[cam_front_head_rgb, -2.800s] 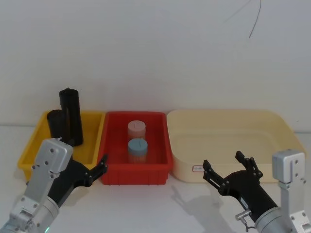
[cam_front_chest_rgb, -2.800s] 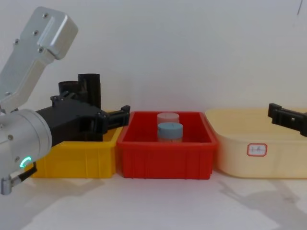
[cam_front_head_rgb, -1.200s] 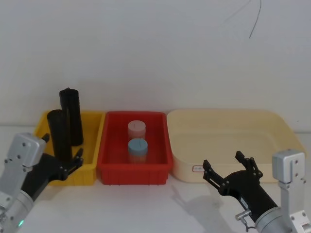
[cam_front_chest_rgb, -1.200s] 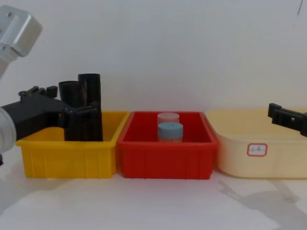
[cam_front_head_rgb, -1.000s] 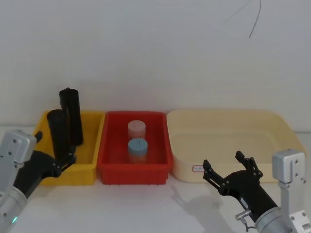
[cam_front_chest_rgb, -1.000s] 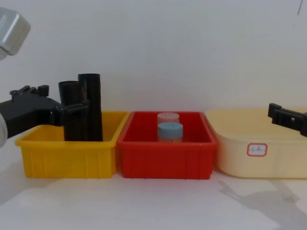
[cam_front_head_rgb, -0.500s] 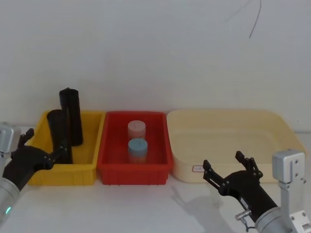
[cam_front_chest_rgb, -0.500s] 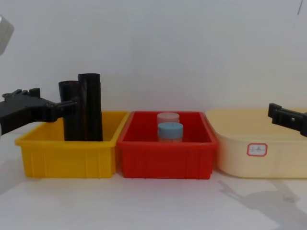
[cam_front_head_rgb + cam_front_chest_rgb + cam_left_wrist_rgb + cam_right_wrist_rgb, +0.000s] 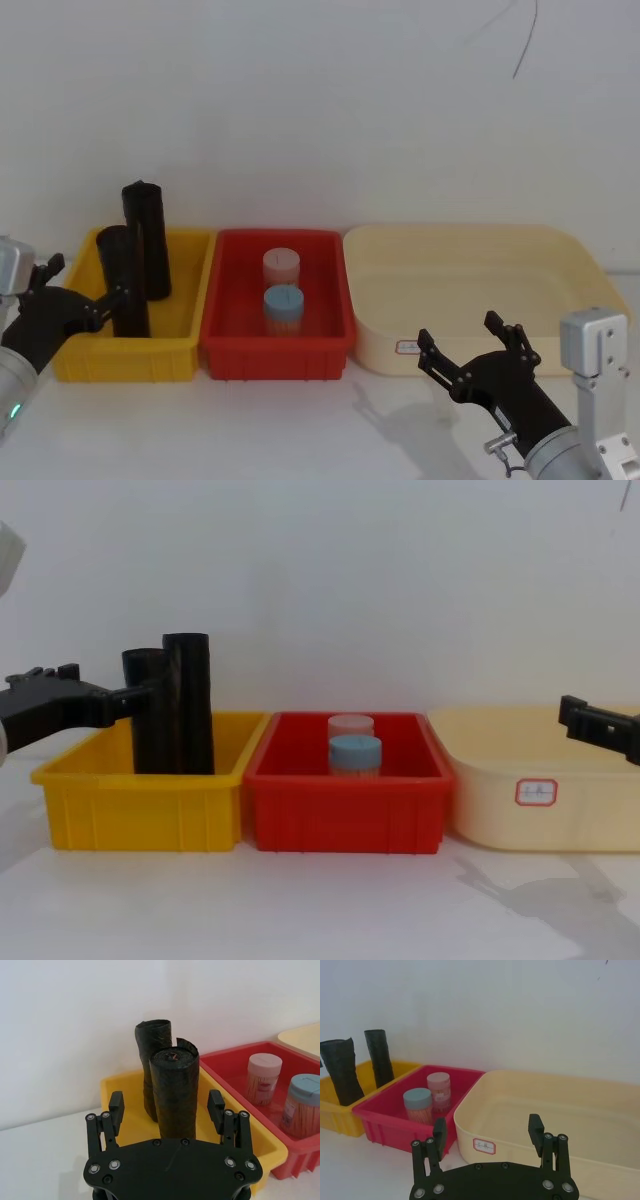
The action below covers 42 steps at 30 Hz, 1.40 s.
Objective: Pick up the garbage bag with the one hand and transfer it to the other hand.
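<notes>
The left gripper grips the garbage bag by its upper half (image 9: 175,1077) next, above the yellow bin's rim, since the yellow bin's sides surround the bag's lower end.
Two matte-black rolls stand upright in the yellow bin (image 9: 120,358). The nearer one is the garbage bag (image 9: 126,275) (image 9: 174,1091) (image 9: 150,715); its twin (image 9: 146,238) (image 9: 150,1060) stands just behind it. My left gripper (image 9: 85,282) (image 9: 166,1102) (image 9: 75,696) is open at the bin's left side, level with the nearer roll. One fingertip (image 9: 118,294) overlaps that roll in the head view; I cannot tell whether it touches. My right gripper (image 9: 460,335) (image 9: 488,1127) hangs open in front of the cream tub (image 9: 470,240), holding nothing.
A red bin (image 9: 275,355) between the yellow bin and the cream tub holds a pink-lidded jar (image 9: 281,266) and a blue-lidded jar (image 9: 284,305). The three containers stand in a row against a white wall. White tabletop lies in front of them.
My left gripper has swung from in front of the yellow bin leftward to the bin's left side, now aligned with the nearer roll. The right arm has not moved.
</notes>
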{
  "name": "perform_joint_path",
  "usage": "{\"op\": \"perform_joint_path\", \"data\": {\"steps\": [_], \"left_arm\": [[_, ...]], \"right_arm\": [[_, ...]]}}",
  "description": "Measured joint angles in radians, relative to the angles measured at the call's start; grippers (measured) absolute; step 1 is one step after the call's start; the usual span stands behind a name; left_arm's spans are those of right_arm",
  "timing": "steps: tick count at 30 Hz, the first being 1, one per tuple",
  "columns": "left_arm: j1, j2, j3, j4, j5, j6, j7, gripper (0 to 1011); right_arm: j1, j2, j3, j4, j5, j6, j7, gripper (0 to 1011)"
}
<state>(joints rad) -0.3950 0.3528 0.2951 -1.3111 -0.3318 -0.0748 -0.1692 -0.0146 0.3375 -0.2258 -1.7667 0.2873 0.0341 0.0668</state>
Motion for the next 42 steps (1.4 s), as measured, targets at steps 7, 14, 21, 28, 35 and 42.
{"op": "perform_joint_path", "data": {"steps": [7,14,21,28,35,42], "left_arm": [[-0.051,-0.021,0.009,0.073,0.006,-0.016,-0.029,1001],[-0.107,-0.045,0.02,0.151,0.014,-0.032,-0.056,1001],[-0.162,-0.071,0.031,0.23,0.019,-0.048,-0.091,992],[-0.205,-0.093,0.035,0.3,0.02,-0.057,-0.119,840],[-0.222,-0.107,0.025,0.327,0.017,-0.064,-0.125,612],[-0.202,-0.105,0.007,0.287,0.016,-0.07,-0.11,507]], "right_arm": [[0.0,0.0,0.0,0.0,0.0,0.0,0.0,1000],[0.0,0.0,0.0,0.0,0.0,0.0,0.0,1000],[0.0,0.0,0.0,0.0,0.0,0.0,0.0,1000],[0.0,0.0,0.0,0.0,0.0,0.0,0.0,1000],[0.0,0.0,0.0,0.0,0.0,0.0,0.0,1000],[0.0,0.0,0.0,0.0,0.0,0.0,0.0,1000]]}}
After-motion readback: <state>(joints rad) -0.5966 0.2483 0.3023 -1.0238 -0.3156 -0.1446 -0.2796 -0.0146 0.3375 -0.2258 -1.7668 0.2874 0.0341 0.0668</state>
